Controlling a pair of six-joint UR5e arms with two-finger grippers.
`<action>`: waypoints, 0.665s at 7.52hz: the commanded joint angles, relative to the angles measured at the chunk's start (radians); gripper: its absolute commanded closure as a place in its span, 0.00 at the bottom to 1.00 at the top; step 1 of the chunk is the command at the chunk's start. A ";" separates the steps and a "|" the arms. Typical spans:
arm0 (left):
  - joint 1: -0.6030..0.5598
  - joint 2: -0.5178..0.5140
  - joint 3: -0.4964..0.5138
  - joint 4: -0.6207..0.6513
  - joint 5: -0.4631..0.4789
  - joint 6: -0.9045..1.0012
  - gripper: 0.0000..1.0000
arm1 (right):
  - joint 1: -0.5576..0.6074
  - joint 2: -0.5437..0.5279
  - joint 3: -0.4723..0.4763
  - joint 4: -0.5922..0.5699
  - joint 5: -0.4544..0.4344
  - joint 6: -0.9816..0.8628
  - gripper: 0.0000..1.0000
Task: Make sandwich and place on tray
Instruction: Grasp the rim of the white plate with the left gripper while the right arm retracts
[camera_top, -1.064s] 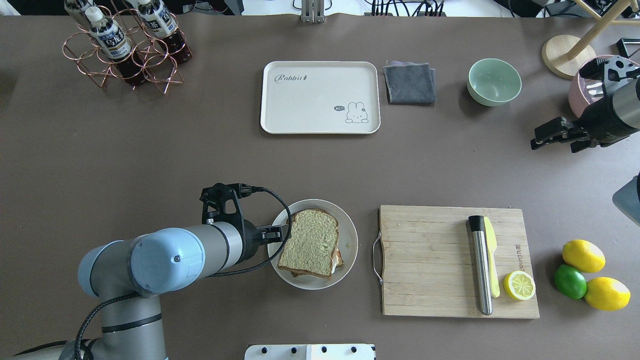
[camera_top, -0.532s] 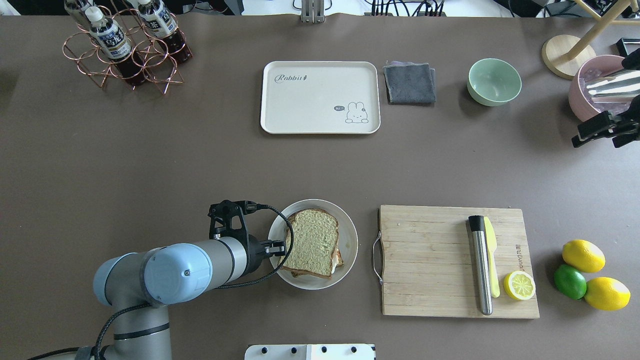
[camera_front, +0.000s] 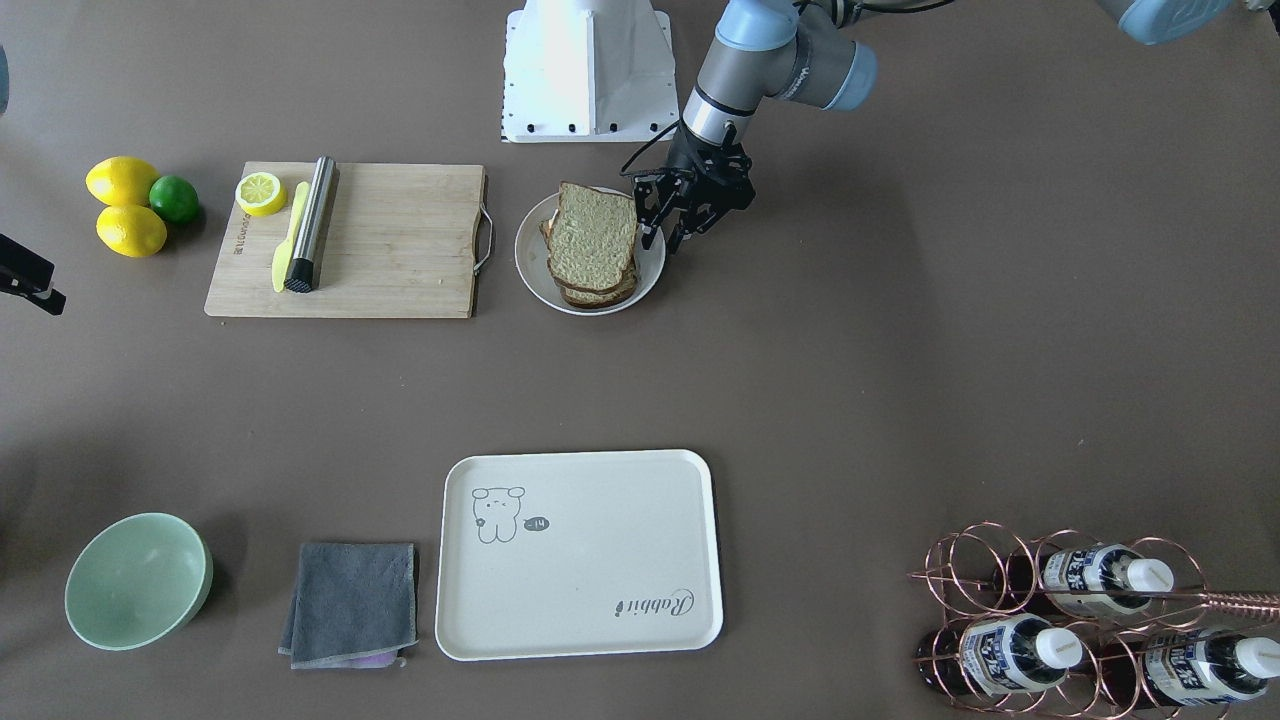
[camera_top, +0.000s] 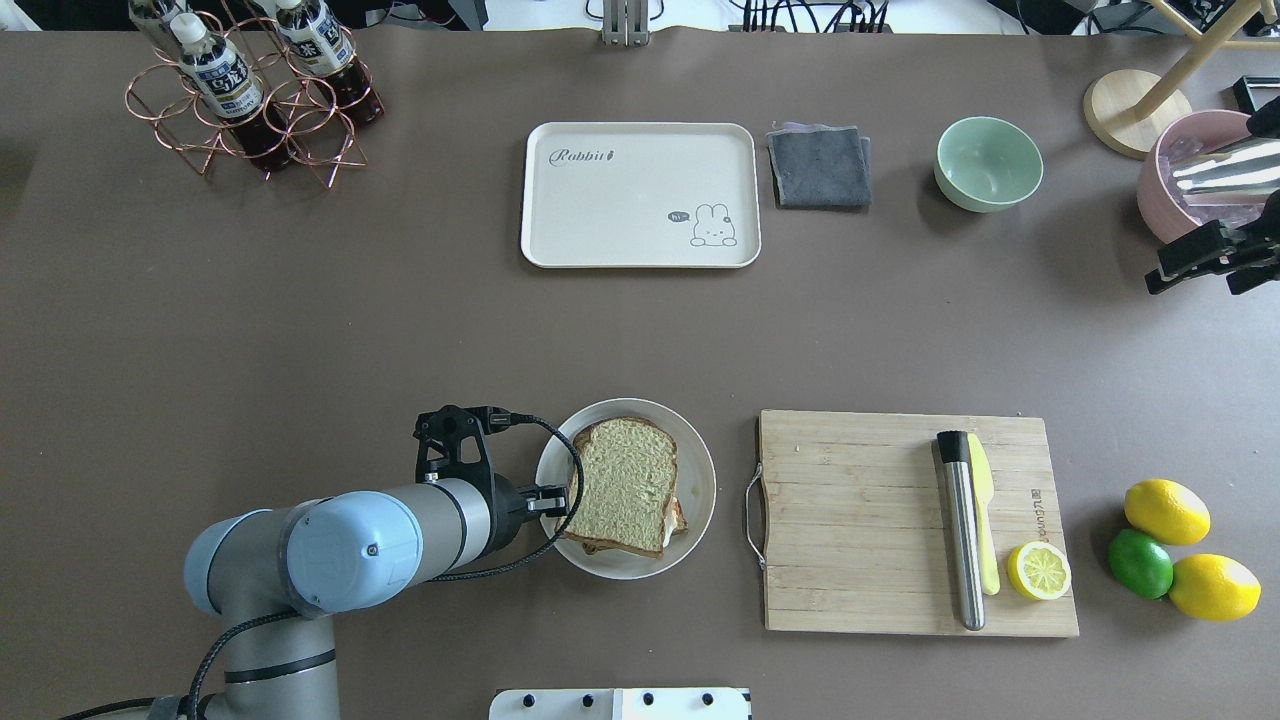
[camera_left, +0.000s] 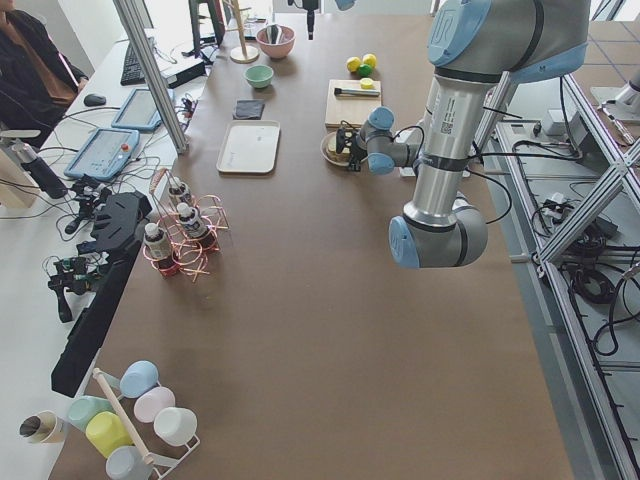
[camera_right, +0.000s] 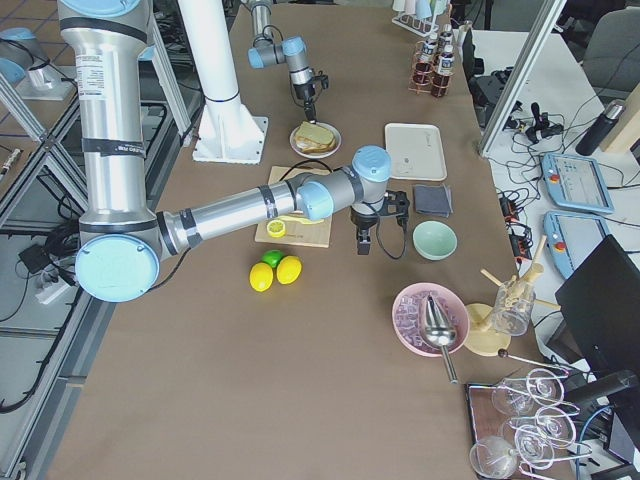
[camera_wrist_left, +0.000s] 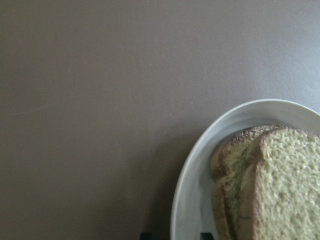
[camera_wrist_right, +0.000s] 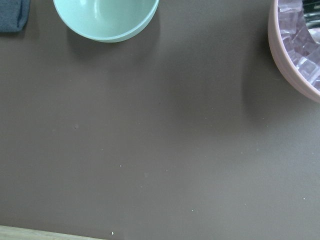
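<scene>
Next, my left gripper grips the plate by its bare rim (camera_front: 659, 253) beside the bread, since the stacked sandwich (camera_front: 591, 244) lies loose on the plate.
The sandwich (camera_top: 622, 485), two pale brown-crusted slices with a bit of egg showing at its right edge, lies on a round white plate (camera_top: 700, 470); it also shows in the front view (camera_front: 593, 240) and the left wrist view (camera_wrist_left: 280, 185). My left gripper (camera_top: 556, 498) is open and empty at the plate's left rim, low beside the bread; in the front view (camera_front: 662, 240) it stands right of the plate. The cream tray (camera_top: 600, 215) lies bare at the far middle of the table. My right gripper (camera_top: 1192, 287) is open and empty at the far right edge.
A bamboo cutting board (camera_top: 860, 520) right of the plate carries a steel rod (camera_top: 962, 540), a yellow knife and a lemon half (camera_top: 1038, 570). Lemons and a lime (camera_top: 1140, 563) lie beyond. A grey cloth (camera_top: 820, 165), green bowl (camera_top: 988, 163), pink bowl (camera_top: 1165, 170) and bottle rack (camera_top: 250, 90) stand far.
My left gripper slid along the plate's left rim toward the robot's side. My right gripper pulled back to the right edge of the table. The sandwich has not moved.
</scene>
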 joint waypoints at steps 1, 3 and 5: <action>0.018 -0.001 0.000 0.000 0.002 0.000 1.00 | 0.001 0.001 -0.005 0.000 0.000 0.000 0.00; 0.020 -0.006 0.002 0.000 0.000 0.000 1.00 | 0.016 0.000 -0.006 -0.012 0.000 -0.020 0.00; 0.005 -0.012 -0.010 0.002 -0.011 0.000 1.00 | 0.059 0.018 -0.002 -0.122 -0.004 -0.136 0.00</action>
